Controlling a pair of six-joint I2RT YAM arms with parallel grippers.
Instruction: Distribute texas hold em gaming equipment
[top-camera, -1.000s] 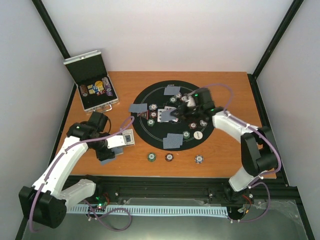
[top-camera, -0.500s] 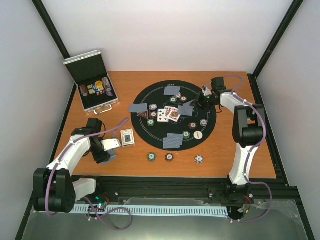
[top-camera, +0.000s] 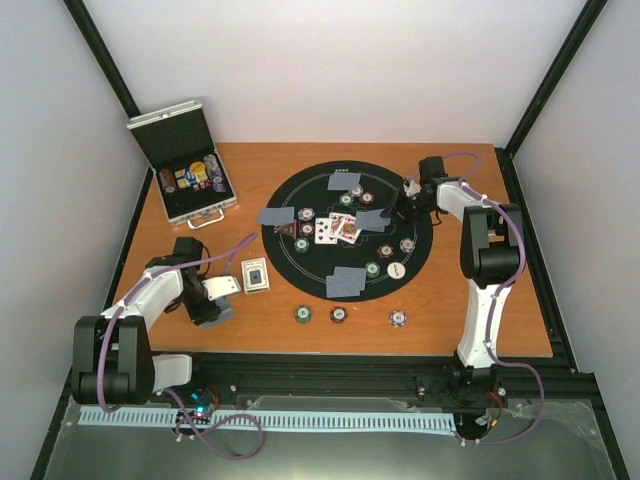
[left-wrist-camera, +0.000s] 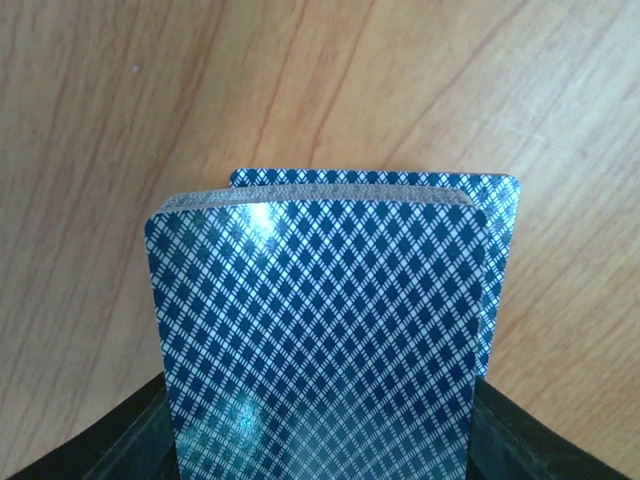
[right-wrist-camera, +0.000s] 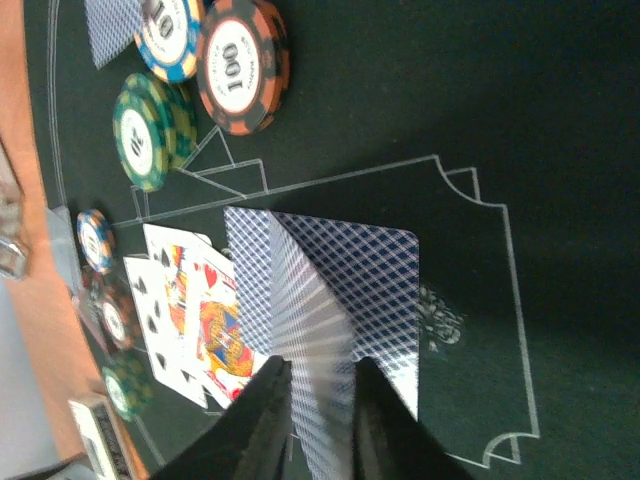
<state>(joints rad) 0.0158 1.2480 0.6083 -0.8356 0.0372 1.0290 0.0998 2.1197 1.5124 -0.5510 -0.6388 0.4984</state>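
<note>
My left gripper holds the deck over a face-down card on the wood and should let go of it now, because the deck would come to rest there.
My left gripper (top-camera: 217, 299) is shut on the deck of blue-backed cards (left-wrist-camera: 320, 340), held over a face-down card on the wood left of the black round mat (top-camera: 300, 185). My right gripper (top-camera: 398, 208) is at the mat's right side. In the right wrist view its jaws (right-wrist-camera: 320, 400) stand slightly apart with a blurred blue-backed card (right-wrist-camera: 310, 330) loose between them. This card is over a face-down card (right-wrist-camera: 375, 290) lying on the mat. Face-up cards (top-camera: 335, 231) lie at the mat's centre. Chips ring the mat, with a white disc (top-camera: 396, 269) among them.
Face-down card pairs lie at the mat's far (top-camera: 344, 181), left (top-camera: 275, 215) and near (top-camera: 345, 282) sides. A green (top-camera: 303, 314), a maroon (top-camera: 339, 315) and a purple-white chip (top-camera: 398, 319) sit on the wood in front. A card box (top-camera: 256, 274) and an open chip case (top-camera: 185, 170) are on the left.
My right gripper left the mat's centre, where face-up cards now lie, and moved to the right side with a face-down card. My left arm drew back slightly with the deck.
</note>
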